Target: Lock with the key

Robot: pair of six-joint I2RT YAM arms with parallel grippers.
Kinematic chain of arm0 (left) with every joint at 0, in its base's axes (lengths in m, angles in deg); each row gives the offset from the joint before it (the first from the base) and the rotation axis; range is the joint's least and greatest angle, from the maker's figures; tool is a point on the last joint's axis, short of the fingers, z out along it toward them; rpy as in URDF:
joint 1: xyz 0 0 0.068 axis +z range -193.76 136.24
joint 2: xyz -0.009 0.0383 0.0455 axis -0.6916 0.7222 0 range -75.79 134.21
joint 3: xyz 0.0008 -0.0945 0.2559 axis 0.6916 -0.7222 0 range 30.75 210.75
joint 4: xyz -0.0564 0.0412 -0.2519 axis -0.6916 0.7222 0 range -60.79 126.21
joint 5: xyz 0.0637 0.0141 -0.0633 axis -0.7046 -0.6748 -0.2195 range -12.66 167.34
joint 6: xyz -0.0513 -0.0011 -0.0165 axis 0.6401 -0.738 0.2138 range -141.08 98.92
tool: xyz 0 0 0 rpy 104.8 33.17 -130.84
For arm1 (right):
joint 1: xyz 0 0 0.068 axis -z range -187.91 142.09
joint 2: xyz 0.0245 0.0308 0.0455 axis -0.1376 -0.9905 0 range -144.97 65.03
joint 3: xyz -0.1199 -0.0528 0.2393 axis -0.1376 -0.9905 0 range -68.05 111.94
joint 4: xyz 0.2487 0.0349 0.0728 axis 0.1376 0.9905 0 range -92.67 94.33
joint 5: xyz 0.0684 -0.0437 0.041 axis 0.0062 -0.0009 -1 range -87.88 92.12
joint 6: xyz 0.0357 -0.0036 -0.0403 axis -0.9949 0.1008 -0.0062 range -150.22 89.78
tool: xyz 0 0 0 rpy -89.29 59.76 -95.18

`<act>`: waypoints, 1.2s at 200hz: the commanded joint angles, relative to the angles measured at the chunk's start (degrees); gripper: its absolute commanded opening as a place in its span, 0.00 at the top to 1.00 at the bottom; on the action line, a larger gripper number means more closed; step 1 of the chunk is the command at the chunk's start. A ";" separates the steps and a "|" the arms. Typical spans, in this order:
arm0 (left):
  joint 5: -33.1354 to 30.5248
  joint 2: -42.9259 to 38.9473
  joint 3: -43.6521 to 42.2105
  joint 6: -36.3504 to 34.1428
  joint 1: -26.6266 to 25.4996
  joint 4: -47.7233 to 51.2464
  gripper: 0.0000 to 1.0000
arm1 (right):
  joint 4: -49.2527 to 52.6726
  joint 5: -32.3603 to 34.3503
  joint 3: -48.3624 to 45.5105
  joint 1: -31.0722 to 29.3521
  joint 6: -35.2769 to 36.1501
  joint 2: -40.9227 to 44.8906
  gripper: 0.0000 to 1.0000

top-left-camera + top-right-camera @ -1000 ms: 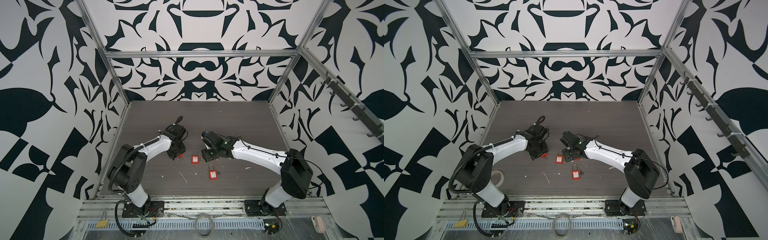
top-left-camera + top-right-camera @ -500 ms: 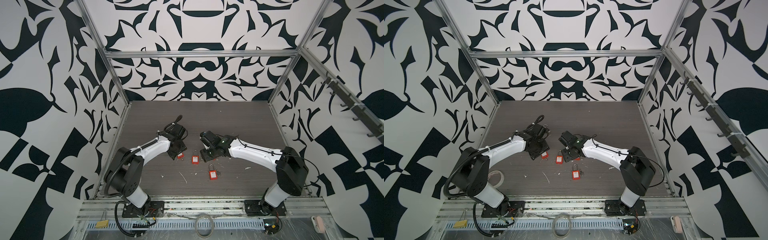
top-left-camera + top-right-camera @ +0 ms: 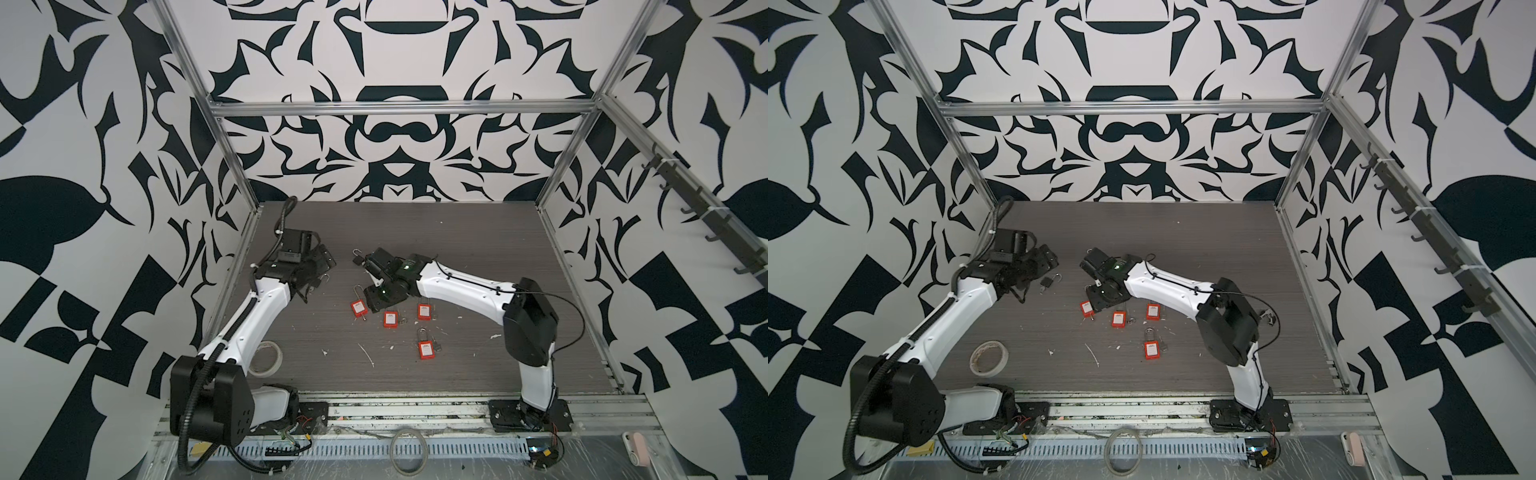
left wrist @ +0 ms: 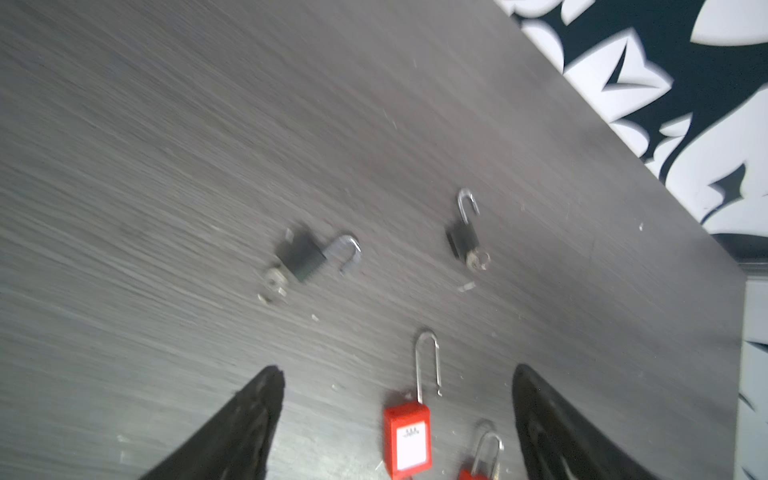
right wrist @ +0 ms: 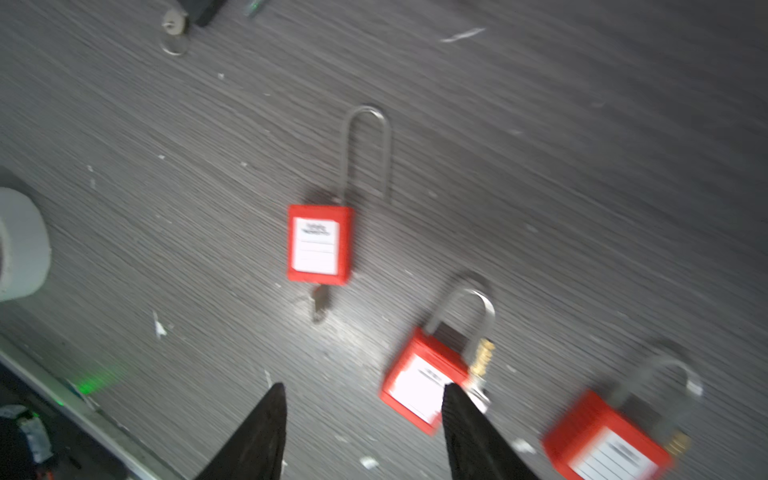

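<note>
My right gripper picks up the long-shackled red padlock by its body's narrow sides next, which leaves the open shackle free to lock.
Several red padlocks lie mid-table in both top views. The leftmost one (image 3: 358, 308) (image 5: 320, 249) has a long shackle with its free end out of the body, and a key (image 5: 320, 303) sticks out of its underside. Two small black padlocks (image 4: 301, 255) (image 4: 463, 237) lie farther back with their shackles swung open. My left gripper (image 3: 320, 266) (image 4: 397, 372) is open, off to the left of the red padlocks, holding nothing. My right gripper (image 3: 376, 301) (image 5: 365, 388) is open above bare table, beside a second red padlock (image 5: 424, 382).
A roll of white tape (image 3: 989, 357) lies front left near the left arm. White scraps (image 3: 368, 355) dot the dark table (image 3: 478, 232). Patterned walls and metal posts close in three sides.
My left gripper has opened wide and drawn back to the left, away from the leftmost red padlock. The right arm has swung a little to the left.
</note>
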 commanded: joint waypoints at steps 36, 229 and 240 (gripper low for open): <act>-5.11 -6.38 -6.83 -13.35 1.89 -5.60 0.01 | 8.61 -1.69 15.05 -1.83 -3.20 -10.66 0.36; -1.55 -9.32 -11.54 -18.79 1.88 -4.88 0.01 | 22.46 0.11 37.32 -1.21 -1.58 -28.18 0.47; -0.99 -10.11 -11.90 -19.04 1.81 -5.43 0.01 | 22.59 0.07 37.41 -1.14 -1.87 -28.39 0.49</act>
